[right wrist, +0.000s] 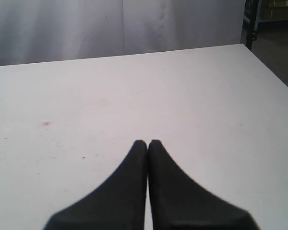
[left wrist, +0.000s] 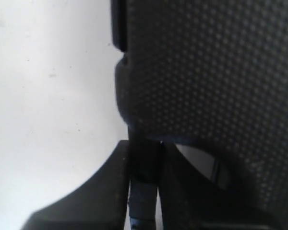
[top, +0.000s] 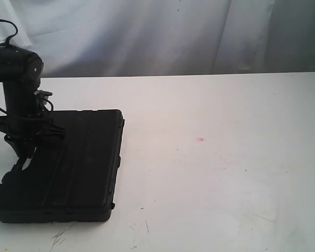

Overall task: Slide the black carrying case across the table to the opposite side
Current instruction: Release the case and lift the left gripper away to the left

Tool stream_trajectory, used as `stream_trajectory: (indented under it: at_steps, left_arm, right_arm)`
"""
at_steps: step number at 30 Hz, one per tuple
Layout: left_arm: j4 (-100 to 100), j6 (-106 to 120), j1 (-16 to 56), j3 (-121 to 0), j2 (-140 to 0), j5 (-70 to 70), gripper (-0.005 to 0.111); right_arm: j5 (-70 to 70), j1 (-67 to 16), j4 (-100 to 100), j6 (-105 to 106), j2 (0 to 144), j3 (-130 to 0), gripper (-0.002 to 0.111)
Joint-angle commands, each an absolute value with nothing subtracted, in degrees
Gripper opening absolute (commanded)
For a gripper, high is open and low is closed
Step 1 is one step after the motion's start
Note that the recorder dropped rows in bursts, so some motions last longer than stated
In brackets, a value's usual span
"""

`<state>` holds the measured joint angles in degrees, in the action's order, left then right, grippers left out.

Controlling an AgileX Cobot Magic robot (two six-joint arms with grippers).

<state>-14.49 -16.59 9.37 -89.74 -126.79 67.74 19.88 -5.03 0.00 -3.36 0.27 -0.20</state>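
Observation:
The case lies flat, with its lower edge (top: 52, 221) resting on the tabletop, so it is now time for my left gripper to release the black case (top: 79, 168).
The black carrying case (top: 79, 168) lies flat at the left front of the white table (top: 226, 157). My left gripper (top: 23, 152) stands at the case's left edge, by the handle cut-out. In the left wrist view its fingers (left wrist: 110, 191) are shut on a narrow black bar of the case, the handle (left wrist: 144, 201), with the case's dotted shell (left wrist: 206, 72) just beyond and bare table (left wrist: 38, 96) beside it. My right gripper (right wrist: 148, 142) is shut on nothing above bare table (right wrist: 134, 86); it does not show in the exterior view.
A small red mark (top: 201, 139) sits on the tabletop right of the case. A white curtain (top: 147, 31) hangs behind the table's far edge. The right wrist view shows the table's side edge (right wrist: 271, 72) with dark floor past it.

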Motion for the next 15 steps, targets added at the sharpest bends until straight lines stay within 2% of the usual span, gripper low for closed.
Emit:
stream_trajectory:
  at_steps: [1,8,13,15]
  left_arm:
    - [-16.6,-17.7,9.2,-89.6,-126.0,69.4,0.016]
    - [-16.6,-18.2,9.2,-89.6,-122.4,67.3,0.056]
    - [-16.4,-19.4,9.2,-89.6,-118.0,67.0,0.059]
    - [-16.1,-19.7,9.2,-89.6,-116.3,66.6,0.054]
  right_arm:
    - [19.8,-5.1,-0.5,-3.3,0.0,0.0,0.0]
    - [19.8,-5.1,-0.5,-3.3,0.0,0.0,0.0]
    - [19.8,-5.1,-0.5,-3.3,0.0,0.0,0.0]
    - [19.8,-5.1,-0.5,-3.3,0.0,0.0,0.0]
